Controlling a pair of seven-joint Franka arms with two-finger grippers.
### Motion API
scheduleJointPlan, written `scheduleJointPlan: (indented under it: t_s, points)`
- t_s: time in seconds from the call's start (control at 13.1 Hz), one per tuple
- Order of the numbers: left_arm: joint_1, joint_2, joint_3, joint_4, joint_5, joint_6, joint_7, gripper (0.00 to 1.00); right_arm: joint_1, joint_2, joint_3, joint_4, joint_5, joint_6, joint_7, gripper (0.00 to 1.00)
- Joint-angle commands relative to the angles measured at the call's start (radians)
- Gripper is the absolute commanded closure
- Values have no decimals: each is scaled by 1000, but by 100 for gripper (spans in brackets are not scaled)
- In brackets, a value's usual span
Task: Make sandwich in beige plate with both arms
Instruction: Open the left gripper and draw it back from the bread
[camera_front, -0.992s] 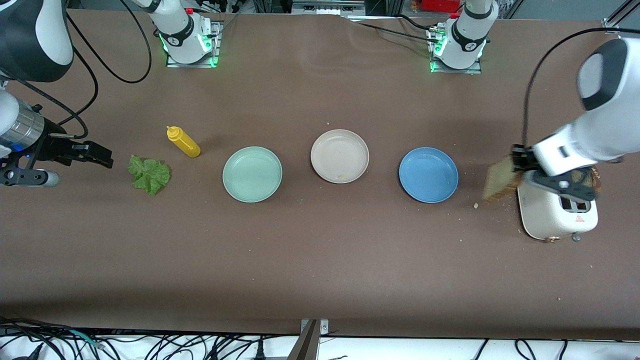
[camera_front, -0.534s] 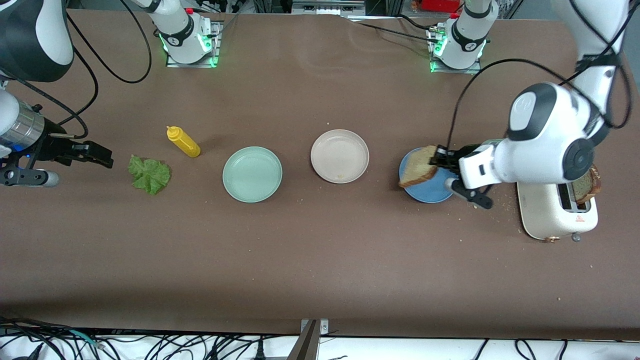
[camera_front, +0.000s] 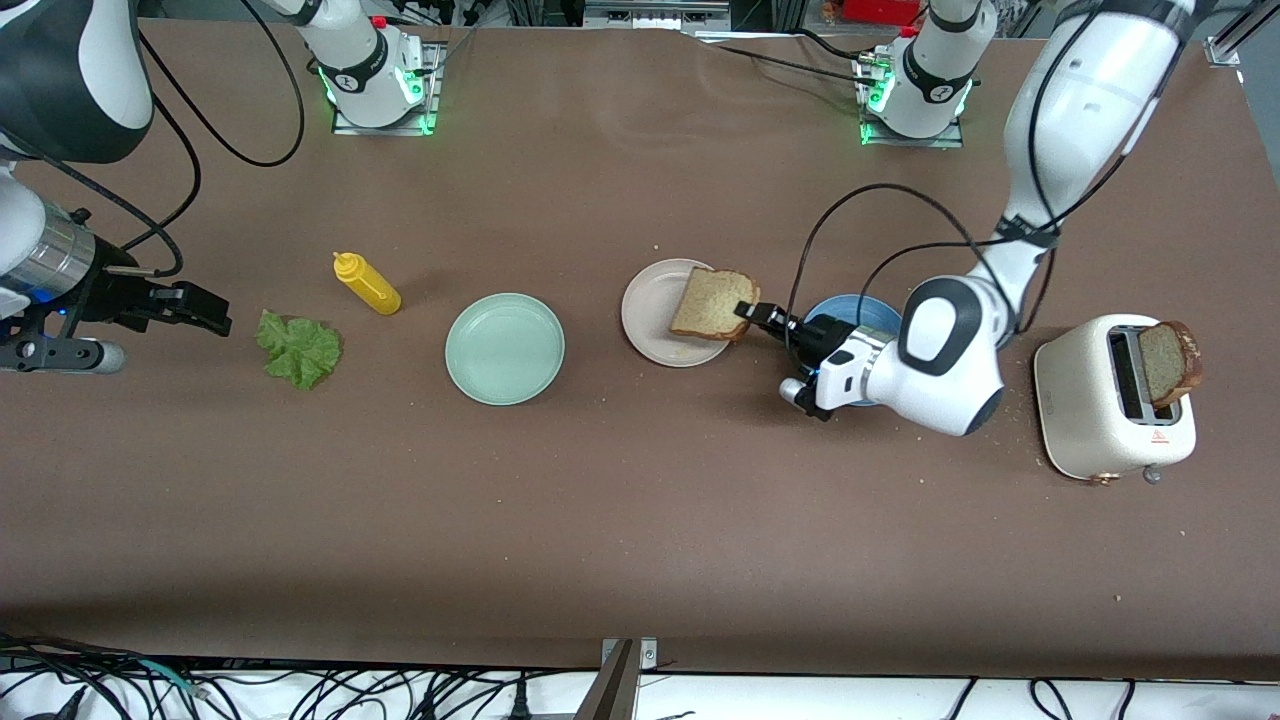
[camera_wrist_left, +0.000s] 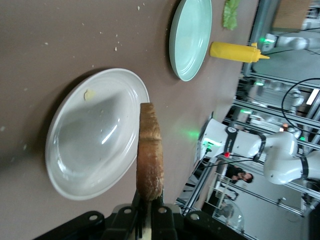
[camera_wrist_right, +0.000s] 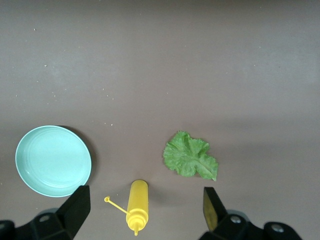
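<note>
My left gripper needs to bring the brown bread slice (camera_front: 712, 304) down onto the beige plate before releasing it: the slice hangs above the plate.
My left gripper (camera_front: 748, 312) is shut on one edge of a brown bread slice (camera_front: 712, 304), held over the beige plate (camera_front: 650, 320) on its side toward the left arm's end. In the left wrist view the slice (camera_wrist_left: 150, 155) shows edge-on between the shut fingers (camera_wrist_left: 149, 206), above the plate (camera_wrist_left: 90, 135), which holds only a crumb. A second bread slice (camera_front: 1165, 362) stands in the toaster (camera_front: 1085, 400). The green lettuce leaf (camera_front: 299, 348) lies on the table at the right arm's end. My right gripper (camera_front: 205, 310) waits open beside it, over the yellow bottle (camera_wrist_right: 137, 202), with nothing held (camera_wrist_right: 145, 199).
A mint green plate (camera_front: 505, 348) sits between the beige plate and the lettuce (camera_wrist_right: 191, 156). A blue plate (camera_front: 860, 305) is partly covered by the left arm. The yellow squeeze bottle (camera_front: 367, 284) lies near the lettuce. Crumbs are scattered around the toaster.
The left arm has carried the bread slice from beside the toaster, across the blue plate, to over the beige plate. The right arm has not moved.
</note>
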Motion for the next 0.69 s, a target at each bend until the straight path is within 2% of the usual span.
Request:
scheduleJointPlan:
  t_s: [0.0,0.38,0.53,0.61]
  points:
    - [-14,80,4,26,-103,4,120,100,5,0,-1,12,-18,-5,-3,0]
    - [-68,113,5,15,-157,64,160,98,5,0,-2,12,-18,-5,-3,0]
    - [-65,113,10,12,-148,64,160,1,5,1,-2,12,-18,-5,-3,0]
    - [-60,108,11,12,-143,64,159,0,5,1,-2,12,-18,-5,-4,0]
